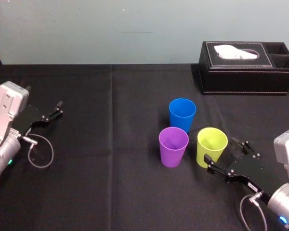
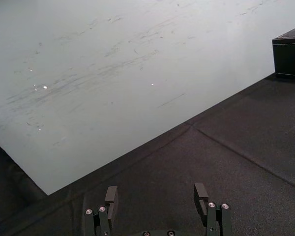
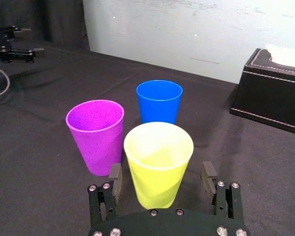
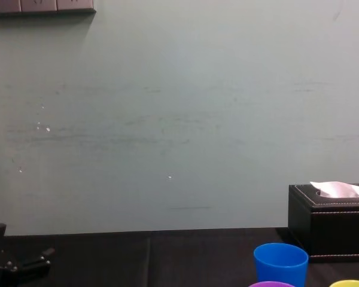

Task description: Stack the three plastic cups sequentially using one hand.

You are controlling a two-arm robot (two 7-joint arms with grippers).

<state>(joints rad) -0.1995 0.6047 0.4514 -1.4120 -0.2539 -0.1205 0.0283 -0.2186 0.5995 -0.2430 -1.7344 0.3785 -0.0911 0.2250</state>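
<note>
The right gripper grabs the yellow-green cup (image 3: 158, 163) by its outer sides next, to stack it into the blue cup (image 3: 159, 102).
Three plastic cups stand upright in a tight cluster on the black cloth: a blue cup (image 1: 182, 114) farthest back, a purple cup (image 1: 173, 146) in front of it, and a yellow-green cup (image 1: 212, 146) to the purple one's right. My right gripper (image 1: 222, 149) is open at table height. Its two fingers flank the lower part of the yellow-green cup (image 3: 158, 163), and a small gap shows on each side. The right wrist view also shows the purple cup (image 3: 95, 134) and the blue cup (image 3: 159, 101) beyond it. My left gripper (image 1: 55, 111) rests open and empty at the far left.
A black tissue box (image 1: 248, 67) with a white tissue stands at the back right, behind the cups. A pale wall (image 4: 179, 119) rises behind the table. A grey cable loop (image 1: 40, 154) lies by the left arm. Bare black cloth (image 1: 111, 144) lies between the left arm and the cups.
</note>
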